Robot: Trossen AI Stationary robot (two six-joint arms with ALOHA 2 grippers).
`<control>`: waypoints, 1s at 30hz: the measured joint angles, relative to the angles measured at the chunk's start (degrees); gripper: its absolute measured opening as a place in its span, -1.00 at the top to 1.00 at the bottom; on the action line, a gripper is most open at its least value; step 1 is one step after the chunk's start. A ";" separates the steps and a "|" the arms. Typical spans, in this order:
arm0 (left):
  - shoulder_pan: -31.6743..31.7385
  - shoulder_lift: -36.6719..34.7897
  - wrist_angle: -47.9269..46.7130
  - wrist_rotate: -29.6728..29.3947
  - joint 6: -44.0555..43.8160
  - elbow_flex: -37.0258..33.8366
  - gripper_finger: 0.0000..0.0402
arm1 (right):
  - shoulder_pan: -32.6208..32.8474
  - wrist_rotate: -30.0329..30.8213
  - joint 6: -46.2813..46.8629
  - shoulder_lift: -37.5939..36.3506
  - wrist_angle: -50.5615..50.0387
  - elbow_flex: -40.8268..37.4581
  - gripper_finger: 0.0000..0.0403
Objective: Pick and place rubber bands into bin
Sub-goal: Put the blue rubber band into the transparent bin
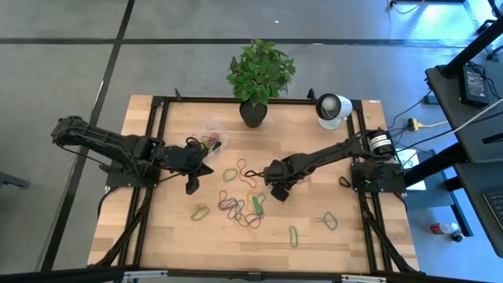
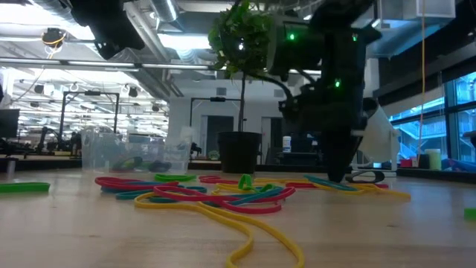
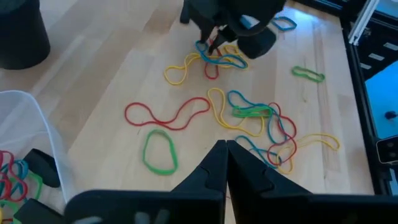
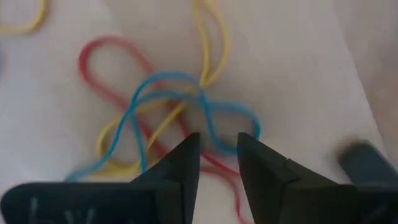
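Observation:
I need to put the blue rubber band in the bin, so next I should grab it by its looped end with my right gripper.
Many coloured rubber bands lie loose on the wooden table, with a tangle in the middle and a blue, yellow and red knot under my right gripper. My right gripper points down, open, its fingertips on either side of a blue loop; the high view shows it right of centre. The clear bin stands at the far left and holds several bands. My left gripper hovers shut and empty beside the bin, above the table. My right gripper comes at the knot from above with a blue strand between its open fingertips. I cannot tell whether the fingers touch the band or the table.
A black plant pot and a white round object stand at the far edge. Single bands lie apart: green ones and a blue one toward the near side. Black frame rails run along both table sides.

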 joint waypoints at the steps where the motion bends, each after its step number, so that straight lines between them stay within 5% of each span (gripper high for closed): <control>1: 0.00 0.00 -0.01 -0.06 0.00 -0.01 0.99 | -0.30 -0.16 -0.11 -0.28 1.71 -1.07 0.44; 5: 0.07 0.00 0.04 -0.61 -2.06 -0.01 0.99 | -1.01 -0.45 0.24 -0.70 6.13 -4.34 0.52; 11: 0.07 0.00 0.24 -0.26 -3.69 -0.01 0.99 | -1.10 -0.75 0.13 -0.29 4.86 -2.85 0.95; 30: 0.07 0.00 4.69 -0.85 -1.34 0.01 0.99 | 0.39 4.18 -4.29 0.17 -21.16 22.18 0.99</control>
